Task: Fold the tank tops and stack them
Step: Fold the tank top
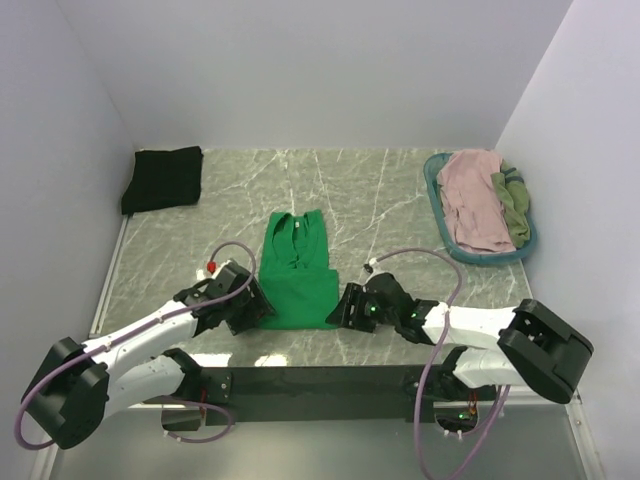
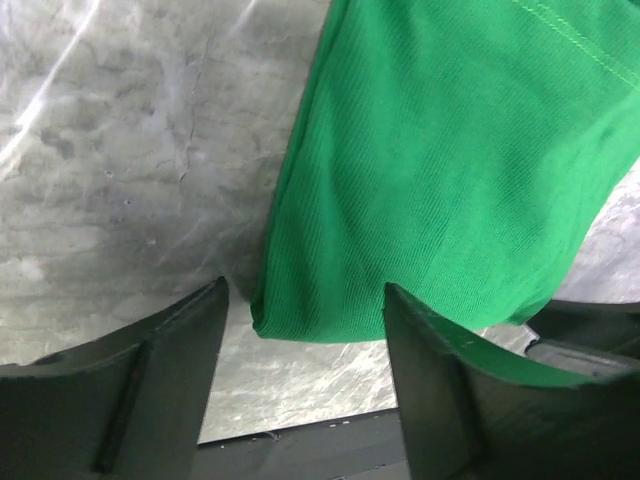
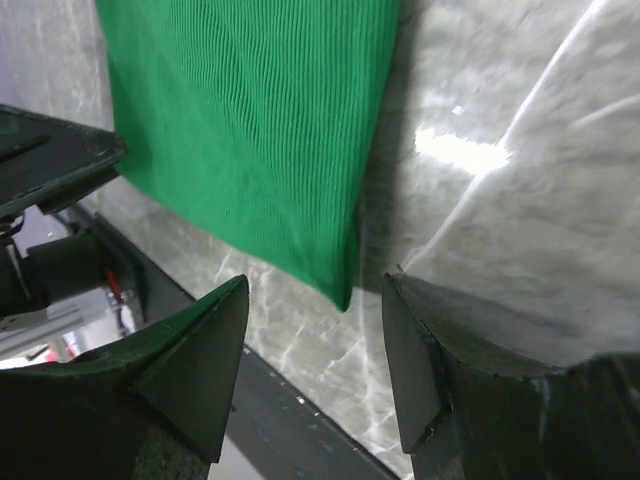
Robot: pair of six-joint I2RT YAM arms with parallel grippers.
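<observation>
The left gripper should next grab the green tank top's near corner (image 1: 264, 323) (image 2: 277, 319), opposite the right gripper's corner, to fold the tank top evenly over.
A bright green tank top (image 1: 298, 272) lies on the marble table, its lower half folded into a double layer. My left gripper (image 1: 256, 305) stands open at its near left corner, and that corner of the green cloth (image 2: 440, 170) lies just ahead of the open left gripper (image 2: 305, 290), ungripped. My right gripper (image 1: 346, 308) is open at the near right corner. There the green top's corner (image 3: 250, 130) ends between the spread jaws of the right gripper (image 3: 315, 285). A folded black tank top (image 1: 162, 178) sits at the far left.
A teal oval basket (image 1: 433, 188) at the far right holds a dusty pink top (image 1: 470, 198) and an olive top (image 1: 513, 205). The table's dark front edge (image 2: 300, 445) runs just behind both grippers. White walls close in the left, back and right sides.
</observation>
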